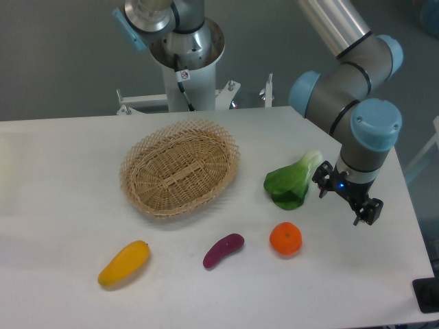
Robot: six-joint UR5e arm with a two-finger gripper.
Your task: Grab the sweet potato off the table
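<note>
The sweet potato should be grabbed next by my gripper at the middle of its purple body [223,251], to pick it up from the table.
The sweet potato [223,250] is a small dark purple, slightly curved piece lying on the white table [62,178] near the front, between the yellow fruit and the orange. My gripper [344,203] hangs over the table's right side, just right of the leafy green vegetable and well up and to the right of the sweet potato. Its black fingers [366,211] are spread apart with nothing between them.
A woven wicker basket [180,167] sits at the table's middle. A green bok choy [293,181] lies left of the gripper, and a round orange [285,238] is right of the sweet potato. A yellow-orange mango-shaped fruit [123,263] lies front left. The table's right edge runs close to the gripper.
</note>
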